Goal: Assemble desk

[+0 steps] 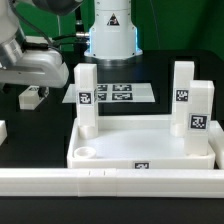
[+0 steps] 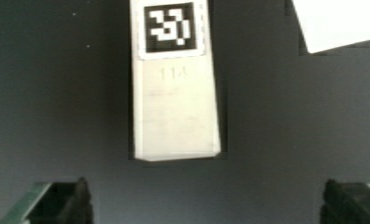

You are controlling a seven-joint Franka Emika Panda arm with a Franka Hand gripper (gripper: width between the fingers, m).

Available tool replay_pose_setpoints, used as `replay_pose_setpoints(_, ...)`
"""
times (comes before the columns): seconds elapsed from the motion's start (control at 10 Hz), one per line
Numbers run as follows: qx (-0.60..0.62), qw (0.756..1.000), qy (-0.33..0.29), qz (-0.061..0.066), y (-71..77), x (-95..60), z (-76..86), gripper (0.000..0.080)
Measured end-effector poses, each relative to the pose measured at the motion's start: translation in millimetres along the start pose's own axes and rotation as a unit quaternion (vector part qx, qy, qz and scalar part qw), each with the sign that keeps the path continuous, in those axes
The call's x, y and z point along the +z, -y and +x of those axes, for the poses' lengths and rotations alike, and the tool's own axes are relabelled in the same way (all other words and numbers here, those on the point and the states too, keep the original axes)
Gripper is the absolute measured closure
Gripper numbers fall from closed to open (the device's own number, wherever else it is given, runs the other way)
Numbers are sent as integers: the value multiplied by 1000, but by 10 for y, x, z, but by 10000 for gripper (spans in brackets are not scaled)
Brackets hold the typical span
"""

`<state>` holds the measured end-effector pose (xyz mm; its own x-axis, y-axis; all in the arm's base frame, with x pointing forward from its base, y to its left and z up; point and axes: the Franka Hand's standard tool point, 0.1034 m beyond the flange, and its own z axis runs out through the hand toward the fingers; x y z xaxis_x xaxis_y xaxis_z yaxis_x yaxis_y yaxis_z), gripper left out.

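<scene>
The lying leg's plain end (image 2: 177, 148) is still a bit away from my fingers, so my gripper should move toward that end first, then close on the lying leg.
The desk's white tray-like tabletop (image 1: 140, 150) lies on the black table with three white tagged legs standing in its corner sockets: one at the exterior view's left (image 1: 85, 95) and two at its right (image 1: 182, 88) (image 1: 198, 112). One corner socket (image 1: 86, 154) at the front left has nothing in it. A loose leg (image 2: 173, 90) lies flat on the table, also seen as the leg (image 1: 30, 97) at the exterior view's left. My gripper (image 2: 203, 205) hangs over this leg's plain end, open, its fingers (image 2: 61, 200) wide apart and touching nothing. In the exterior view the gripper (image 1: 33, 85) sits just above that leg.
The marker board (image 1: 115, 92) lies behind the tabletop, and its corner (image 2: 342, 25) shows in the wrist view. A long white rail (image 1: 110, 180) runs along the front. A small white piece (image 1: 3, 130) sits at the exterior view's far left edge. The robot base (image 1: 110, 30) stands at the back.
</scene>
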<state>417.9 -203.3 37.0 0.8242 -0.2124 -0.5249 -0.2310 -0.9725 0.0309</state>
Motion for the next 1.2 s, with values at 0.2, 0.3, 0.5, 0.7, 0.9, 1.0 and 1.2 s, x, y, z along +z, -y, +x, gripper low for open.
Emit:
replay_pose_setpoints(0.2, 2, 997, 78, 10, 21, 39, -71, 151)
replay_pose_setpoints(0.3, 3, 994, 109, 11, 17, 55, -61, 151)
replay_pose_setpoints(0.5, -11, 986, 166, 21, -14, 147, -130, 151)
replay_pose_setpoints(0.7, -9, 974, 225, 26, -13, 255, -185, 151)
replay_pose_setpoints(0.9, -2, 962, 273, 33, -52, 347, -232, 151)
replay_pose_setpoints(1.0, 0, 960, 279, 30, -77, 400, -198, 151)
replay_pose_setpoints(1.2, 1, 964, 266, 26, -123, 460, -158, 151)
